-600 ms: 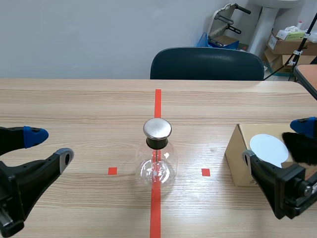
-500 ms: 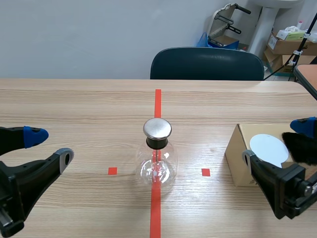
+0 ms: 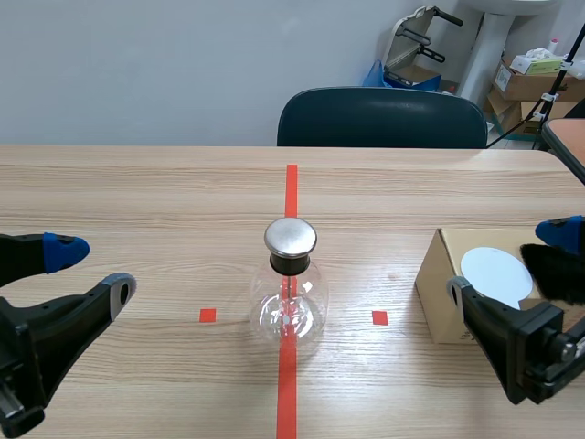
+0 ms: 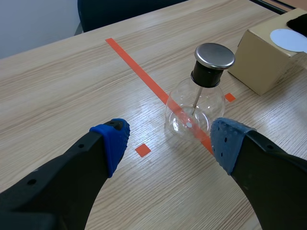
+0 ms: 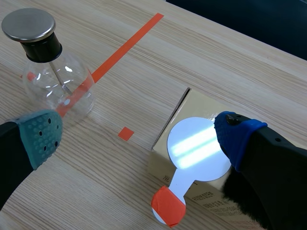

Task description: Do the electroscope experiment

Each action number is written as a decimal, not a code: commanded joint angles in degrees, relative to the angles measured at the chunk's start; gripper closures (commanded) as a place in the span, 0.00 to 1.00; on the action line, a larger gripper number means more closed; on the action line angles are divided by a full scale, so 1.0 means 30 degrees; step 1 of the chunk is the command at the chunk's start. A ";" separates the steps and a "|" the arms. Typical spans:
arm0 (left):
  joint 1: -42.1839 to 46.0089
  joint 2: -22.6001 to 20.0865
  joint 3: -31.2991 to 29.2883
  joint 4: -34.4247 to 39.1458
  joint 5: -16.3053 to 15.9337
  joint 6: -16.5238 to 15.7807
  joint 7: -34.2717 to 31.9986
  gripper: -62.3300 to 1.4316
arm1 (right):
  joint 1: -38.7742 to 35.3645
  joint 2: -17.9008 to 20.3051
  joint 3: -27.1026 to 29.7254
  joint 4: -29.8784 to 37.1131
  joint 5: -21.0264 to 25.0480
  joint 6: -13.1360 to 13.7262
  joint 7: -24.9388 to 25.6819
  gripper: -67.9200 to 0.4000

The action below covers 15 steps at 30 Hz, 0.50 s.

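The paddle's white disc (image 5: 195, 146) needs to stay free for the electroscope experiment. My right gripper will grip the paddle by its orange-red taped handle (image 5: 169, 206) next.
The electroscope (image 3: 290, 291), a clear glass flask with a black neck and a round metal cap, stands upright on the orange-red tape line at the table's middle. It also shows ahead of my left gripper as the electroscope (image 4: 196, 98) and off to the side as the electroscope (image 5: 50, 67). My left gripper (image 3: 84, 267) is open and empty at the near left. My right gripper (image 3: 512, 265) is open over a cardboard box (image 3: 448, 293). On the box lies a white disc paddle (image 5: 194, 148) with an orange-red taped handle, and black fur lies by the right finger.
A dark chair (image 3: 382, 117) stands behind the table's far edge. Boxes and equipment crowd the back right corner of the room. Bare wooden table (image 3: 164, 201) surrounds the flask on all sides.
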 commanded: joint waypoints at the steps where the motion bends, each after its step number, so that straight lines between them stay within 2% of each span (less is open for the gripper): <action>1: -0.0044 0.0000 0.0029 0.0138 -0.0109 -0.0029 -0.0328 0.37 | 0.0219 0.0240 0.0036 0.0277 -0.0066 0.0015 0.0219 0.00; 4: -0.0044 -0.0007 0.0029 0.0138 -0.0109 -0.0036 -0.0328 0.37 | 0.0211 0.0240 0.0036 0.0321 -0.1464 0.0160 0.0270 0.00; 7: -0.0044 -0.0015 0.0029 0.0138 -0.0109 -0.0044 -0.0328 0.37 | 0.0146 0.0240 0.0036 0.0663 -0.4138 0.0590 0.0495 0.00; 12: 0.0015 -0.0765 0.0058 0.0138 -0.0124 -0.0262 -0.0321 0.37 | -0.1035 0.0233 0.0036 0.1909 -1.1650 0.0328 0.2688 0.00; 13: 0.0015 -0.0969 0.0073 0.0138 -0.0124 -0.0342 -0.0321 0.37 | -0.1435 0.0189 0.0036 0.2055 -1.3304 -0.0095 0.3286 0.00; 15: 0.0015 -0.1472 0.0219 0.0138 -0.0117 -0.0444 -0.0321 0.37 | -0.2346 -0.0066 0.0036 0.2135 -1.6626 -0.1581 0.4452 0.00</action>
